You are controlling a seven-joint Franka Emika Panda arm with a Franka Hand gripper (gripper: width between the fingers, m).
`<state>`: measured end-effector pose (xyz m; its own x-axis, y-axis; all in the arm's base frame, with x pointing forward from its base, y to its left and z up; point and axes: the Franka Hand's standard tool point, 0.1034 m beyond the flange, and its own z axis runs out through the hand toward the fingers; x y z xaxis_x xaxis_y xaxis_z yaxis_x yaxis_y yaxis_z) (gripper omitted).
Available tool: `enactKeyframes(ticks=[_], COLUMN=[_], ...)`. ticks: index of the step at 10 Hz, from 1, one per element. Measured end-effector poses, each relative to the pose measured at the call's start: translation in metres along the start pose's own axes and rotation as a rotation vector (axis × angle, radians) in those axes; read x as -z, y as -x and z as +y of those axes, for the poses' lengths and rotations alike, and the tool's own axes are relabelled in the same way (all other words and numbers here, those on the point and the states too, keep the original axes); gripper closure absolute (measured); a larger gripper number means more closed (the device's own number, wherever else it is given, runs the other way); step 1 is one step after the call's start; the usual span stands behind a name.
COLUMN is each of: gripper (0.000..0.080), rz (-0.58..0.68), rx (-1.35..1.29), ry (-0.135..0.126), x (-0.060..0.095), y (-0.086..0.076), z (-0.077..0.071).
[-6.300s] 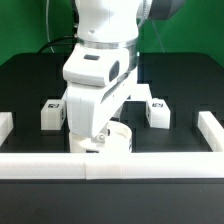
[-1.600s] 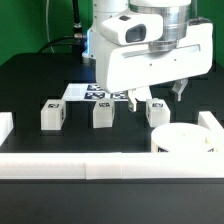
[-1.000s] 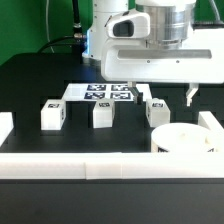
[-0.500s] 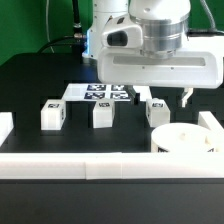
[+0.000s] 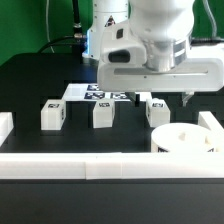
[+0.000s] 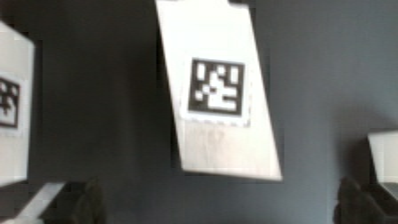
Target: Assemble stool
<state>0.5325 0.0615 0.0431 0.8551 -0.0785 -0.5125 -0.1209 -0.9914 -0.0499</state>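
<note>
It isn't time to close yet: the tagged leg's near end (image 6: 231, 160) is beyond my gripper's fingers. My gripper needs to move down about 3 cm toward the leg first and then close on it.
The round white seat (image 5: 186, 139) lies at the exterior view's right, in the corner of the rails. Three white tagged legs lie flat in a row behind it: left (image 5: 52, 113), middle (image 5: 103, 113), right (image 5: 158, 111). My gripper (image 5: 162, 100) hangs open and empty just above the right leg, touching nothing. In the wrist view a tagged leg (image 6: 217, 95) lies ahead of the gripper (image 6: 210, 205), between the lines of its dark fingertips (image 6: 50, 204). White parts show at both edges: one tagged (image 6: 15, 100), one partly cut off (image 6: 377, 160).
The marker board (image 5: 98, 93) lies behind the legs. White border rails run along the front (image 5: 100, 165), the left (image 5: 5, 125) and the right (image 5: 212, 124). The arm's white body hides the table's back middle.
The seat has gone from the front middle, under the gripper, to the right corner. The gripper has let it go, risen, and turned and shifted a little above the right leg.
</note>
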Motion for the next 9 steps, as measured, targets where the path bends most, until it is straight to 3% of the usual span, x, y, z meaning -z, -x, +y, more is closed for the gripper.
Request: enactKeyframes(ticks=[2,6,7,9], gripper=[0.0150,0.0150,0.0150,0.0150], rz=[-0.101,-0.359,-0.457,-0.501], rx=[0.022,0.027,0.027,0.030], ry=[0.003,0.022,0.030,0.032], x=[-0.004,-0.020,-0.025,-0.033], y=[-0.005,0.004,0.015,0.008], z=[0.000,0.000,0.002,0.002])
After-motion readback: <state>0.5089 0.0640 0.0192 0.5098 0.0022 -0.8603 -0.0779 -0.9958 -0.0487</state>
